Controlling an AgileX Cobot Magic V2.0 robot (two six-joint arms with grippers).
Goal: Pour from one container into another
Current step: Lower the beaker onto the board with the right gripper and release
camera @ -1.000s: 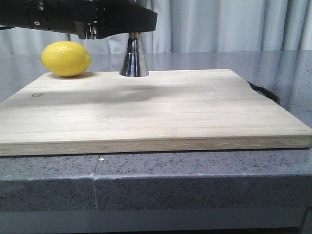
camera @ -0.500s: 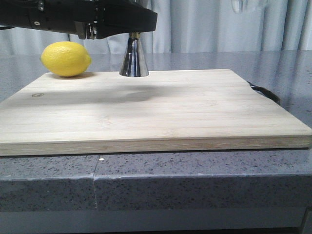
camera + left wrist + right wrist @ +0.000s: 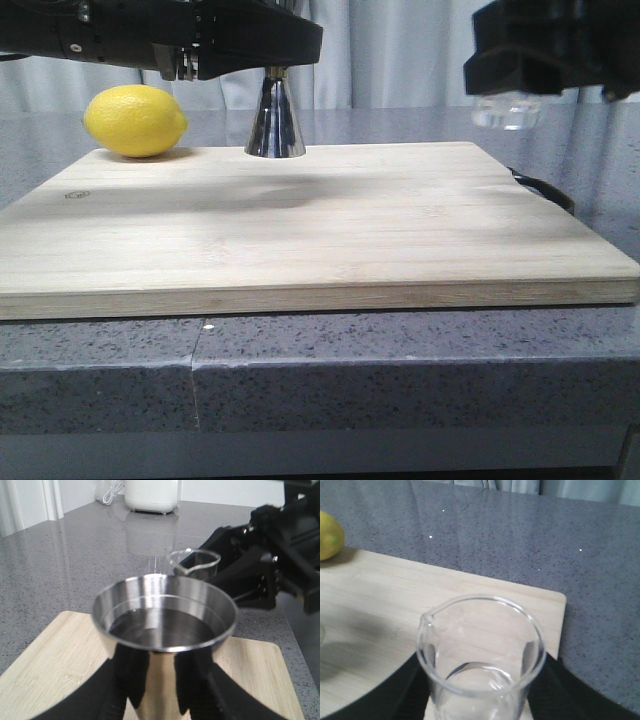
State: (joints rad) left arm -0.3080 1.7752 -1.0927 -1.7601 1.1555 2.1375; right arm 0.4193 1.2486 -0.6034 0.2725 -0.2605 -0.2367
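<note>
My right gripper should keep holding the beaker, because the glass beaker's base (image 3: 506,126) is still above the wooden board in the front view. It should first lower the beaker about 5 cm and move it about 4 cm toward my left gripper, then let go.
The steel jigger (image 3: 275,122) is held upright above the wooden cutting board (image 3: 320,230). My left gripper (image 3: 268,45) is shut on its upper cone. In the left wrist view the black fingers (image 3: 132,677) clasp the jigger (image 3: 165,630) below its rim, and its cup looks dark inside. The clear glass beaker (image 3: 507,112) hangs upright above the board's back right corner, held in my right gripper (image 3: 515,75). In the right wrist view the beaker (image 3: 480,650) sits between the black fingers (image 3: 400,690), pouring lip towards the jigger's side. It looks empty.
A yellow lemon (image 3: 135,120) lies on the board's back left corner, left of the jigger. A black loop (image 3: 545,190) sticks out at the board's right edge. The board rests on a grey speckled counter (image 3: 400,380). A white appliance (image 3: 152,495) stands far off.
My right gripper has come down into view at the upper right with the beaker; one second ago neither showed. The left gripper, jigger and lemon have not moved.
</note>
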